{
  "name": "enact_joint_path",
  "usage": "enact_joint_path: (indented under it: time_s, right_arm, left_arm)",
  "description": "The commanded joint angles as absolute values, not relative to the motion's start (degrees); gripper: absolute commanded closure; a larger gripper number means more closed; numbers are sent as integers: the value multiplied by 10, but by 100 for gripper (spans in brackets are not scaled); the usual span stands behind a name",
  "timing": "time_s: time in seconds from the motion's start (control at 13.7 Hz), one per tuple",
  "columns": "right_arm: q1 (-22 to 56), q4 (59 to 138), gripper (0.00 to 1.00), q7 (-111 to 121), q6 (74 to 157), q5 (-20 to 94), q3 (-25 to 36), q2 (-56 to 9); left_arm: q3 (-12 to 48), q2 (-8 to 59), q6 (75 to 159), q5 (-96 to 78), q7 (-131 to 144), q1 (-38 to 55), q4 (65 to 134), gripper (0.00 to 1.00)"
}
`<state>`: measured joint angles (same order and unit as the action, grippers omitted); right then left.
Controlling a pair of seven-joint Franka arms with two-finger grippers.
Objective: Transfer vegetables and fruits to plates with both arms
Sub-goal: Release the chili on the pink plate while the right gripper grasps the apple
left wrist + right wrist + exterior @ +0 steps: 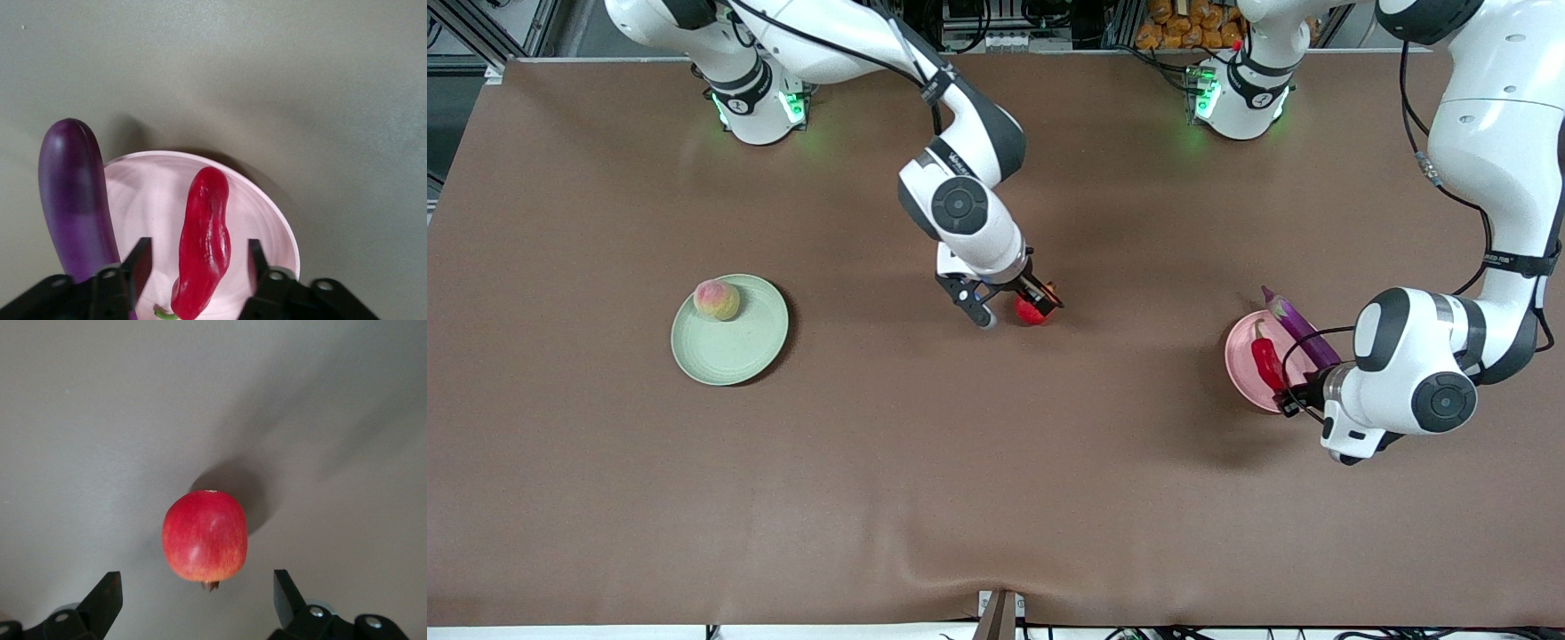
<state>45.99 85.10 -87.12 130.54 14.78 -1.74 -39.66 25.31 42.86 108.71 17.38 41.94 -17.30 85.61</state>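
Observation:
I will pick up the pomegranate (1032,310) next by its round red sides with my right gripper, to bring it to the pale green plate (738,351).
The pale pink plate (1240,356) lies toward the left arm's end of the table and holds the red chili pepper (1265,360). The purple eggplant (1300,331) lies across its rim. My left gripper (1288,396) is open over this plate. In the left wrist view its fingers straddle the chili (203,240) without touching it, and the eggplant (73,200) lies beside them on the plate (147,193). The peach (717,300) sits on the pale green plate (738,351). The pomegranate (1032,310) lies on the cloth mid-table. My right gripper (1016,308) is open just over the pomegranate (205,535).
The brown cloth (996,480) covers the whole table. The two green-lit arm bases (760,107) stand along the edge farthest from the front camera. A small clamp (1000,613) sits at the table's edge nearest the front camera.

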Motion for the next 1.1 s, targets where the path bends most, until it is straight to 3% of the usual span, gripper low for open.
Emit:
enact_joint_path:
  time_s: [0.0,0.37,0.44,0.66,0.8,1.02]
  right_arm:
    - [475,831,0,-890,1326,118,-10,-432]
    - [486,830,0,-912,1402,106,-9,-473]
    - [486,830,20,-912,1402,105,-10,-476]
    - [488,830,96,-905,1394,79,-10,-475]
    - [464,825,100,-890,1337,75,-11,-459]
    - [406,774,100,-764,1154,80,-12,-426]
  left_arm:
    - [253,422,1080,145,438,-180,856,0]
    - [265,353,1037,134,437,-174,851,0]
    - [278,328,1028,134,434,-177,851,0]
    - [305,246,1003,132,424,-181,852,0]
    - [309,194,984,126,348,-182,851,0]
    - [308,133,941,78,285,-208,851,0]
